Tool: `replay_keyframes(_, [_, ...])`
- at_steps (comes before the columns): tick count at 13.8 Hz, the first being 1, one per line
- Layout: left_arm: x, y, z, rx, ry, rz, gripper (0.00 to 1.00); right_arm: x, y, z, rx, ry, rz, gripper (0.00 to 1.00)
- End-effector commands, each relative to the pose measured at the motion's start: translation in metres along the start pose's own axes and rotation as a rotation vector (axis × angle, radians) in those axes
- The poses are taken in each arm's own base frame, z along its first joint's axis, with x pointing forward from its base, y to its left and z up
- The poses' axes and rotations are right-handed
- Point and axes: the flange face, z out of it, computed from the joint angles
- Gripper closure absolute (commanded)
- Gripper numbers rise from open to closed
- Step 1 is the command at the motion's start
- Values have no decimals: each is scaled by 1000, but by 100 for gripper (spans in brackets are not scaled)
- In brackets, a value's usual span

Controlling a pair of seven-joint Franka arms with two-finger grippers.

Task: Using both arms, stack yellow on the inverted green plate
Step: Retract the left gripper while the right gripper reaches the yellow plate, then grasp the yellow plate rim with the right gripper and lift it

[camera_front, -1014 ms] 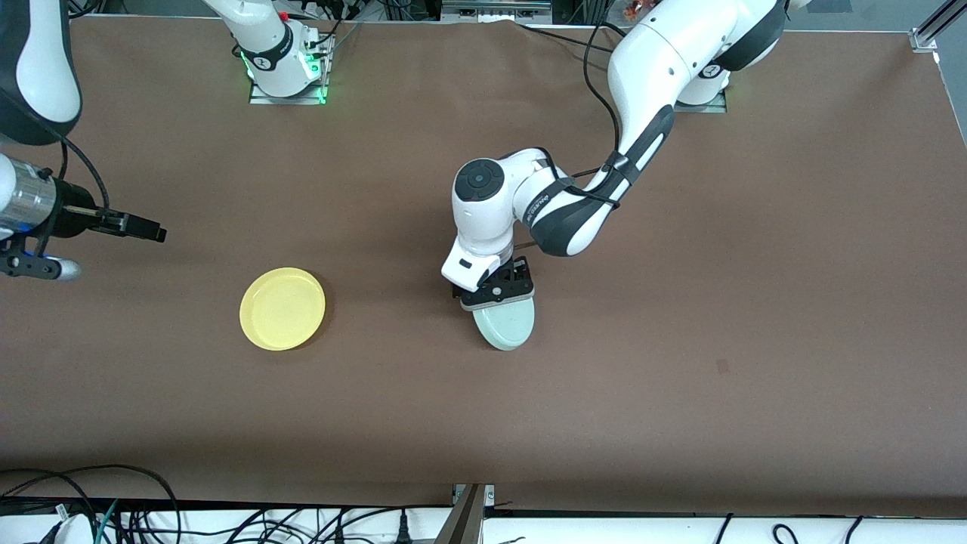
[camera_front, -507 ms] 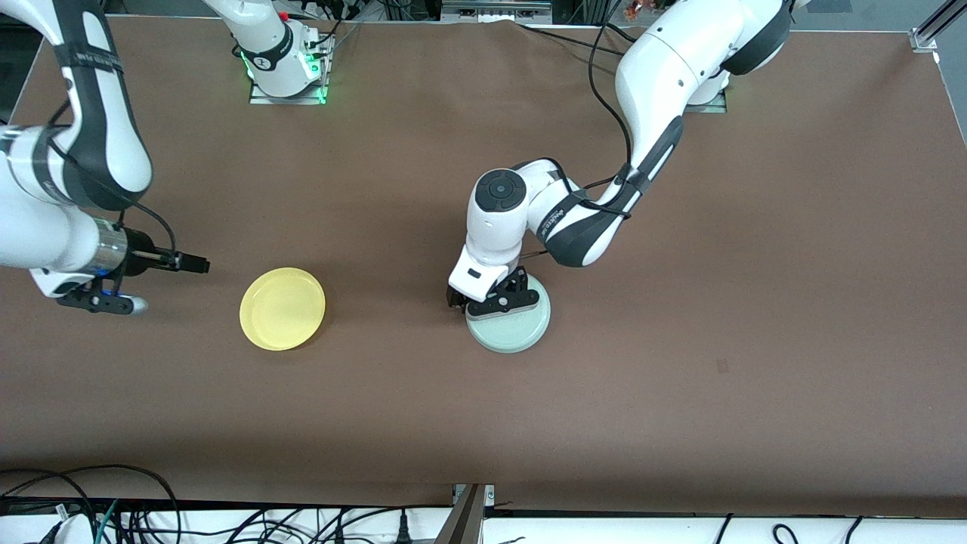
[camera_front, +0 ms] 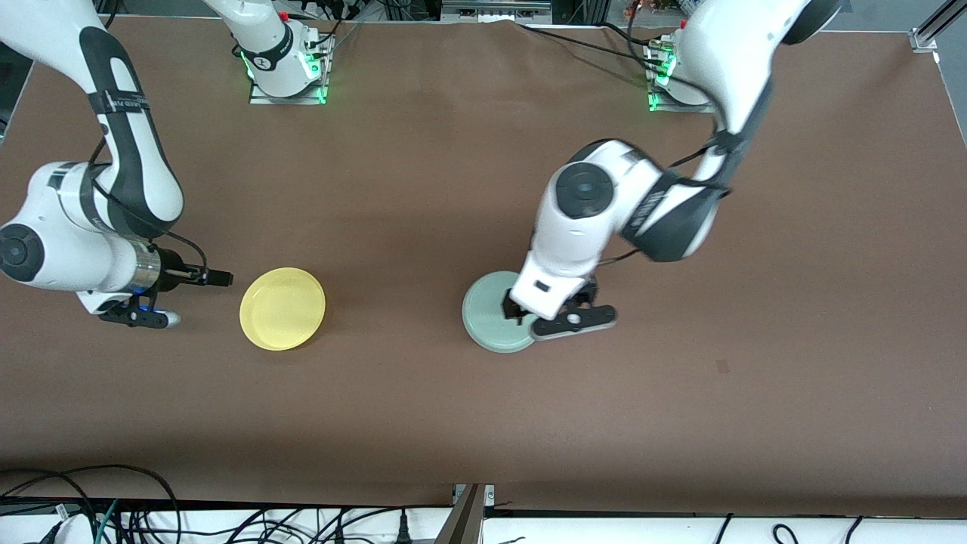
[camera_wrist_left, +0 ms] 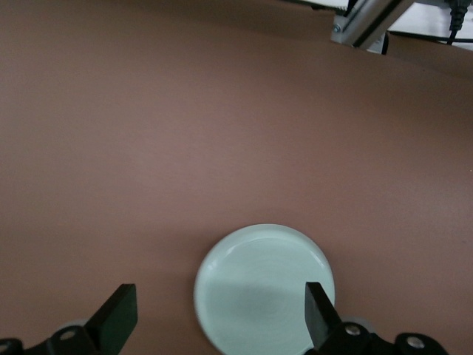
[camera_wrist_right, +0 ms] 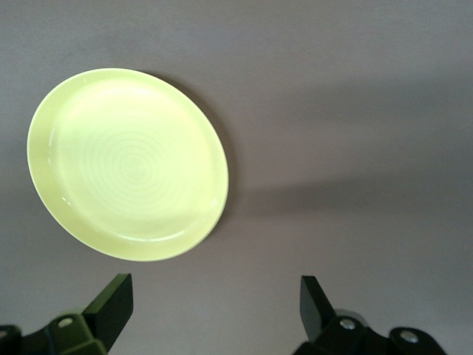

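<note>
The right gripper grabs the yellow plate by its rim point(camera_front: 247, 292) next, to stack it on the inverted green plate point(camera_front: 486, 313).
The green plate point(camera_front: 487, 317) lies rim up on the brown table near the middle; it also shows in the left wrist view point(camera_wrist_left: 262, 288). My left gripper point(camera_front: 548, 313) point(camera_wrist_left: 220, 314) is open and empty, just over the plate's edge toward the left arm's end. The yellow plate point(camera_front: 282, 308) lies rim up toward the right arm's end and shows in the right wrist view point(camera_wrist_right: 129, 163). My right gripper point(camera_front: 219, 279) point(camera_wrist_right: 214, 299) is open and empty, low beside the yellow plate, apart from it.
Both arm bases point(camera_front: 285, 72) point(camera_front: 680, 91) stand along the table's edge farthest from the front camera. Cables point(camera_front: 227, 521) and a metal bracket point(camera_front: 468, 514) lie along the nearest edge. A metal frame point(camera_wrist_left: 366, 22) shows in the left wrist view.
The left gripper let go of the green plate, which went from tilted on edge to flat and upside down, then moved toward its own end. The right arm swung down toward the yellow plate.
</note>
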Motion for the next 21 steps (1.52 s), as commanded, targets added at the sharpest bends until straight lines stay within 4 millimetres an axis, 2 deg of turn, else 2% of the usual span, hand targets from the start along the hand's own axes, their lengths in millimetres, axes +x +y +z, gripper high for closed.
replay_keyframes(1, [26,-87,-45,14,-91,78,0,5,-3,30,22,24,-7,0])
replay_keyframes(3, [44,-143,-74,49,-129,152,0,13,-5,53,22,39,-25,0])
replay_keyframes(6, [56,-221,-115,73,-153,133,0,19,-7,64,22,67,-93,0])
replay_keyframes(8, [57,-266,-136,62,-173,142,0,25,1,64,22,113,-107,0])
replay_keyframes(10, [56,-306,-165,35,-158,134,0,30,10,63,21,144,-114,0])
replay_keyframes(11, [54,-322,-170,19,-168,109,0,30,11,67,16,144,-132,0])
replay_keyframes(12, [49,-339,-178,13,-175,84,0,32,14,82,15,146,-138,0])
replay_keyframes(15, [33,-363,-192,17,-208,144,0,30,17,91,18,149,-140,1])
replay_keyframes(16, [26,-367,-190,20,-233,139,0,31,17,95,17,160,-139,2])
replay_keyframes(18, [13,-371,-189,26,-251,135,0,30,19,106,18,153,-136,8])
replay_keyframes(19, [11,-370,-187,29,-262,135,0,30,18,107,17,156,-137,18])
replay_keyframes(21, [11,-371,-183,31,-286,134,0,29,18,107,18,148,-130,56])
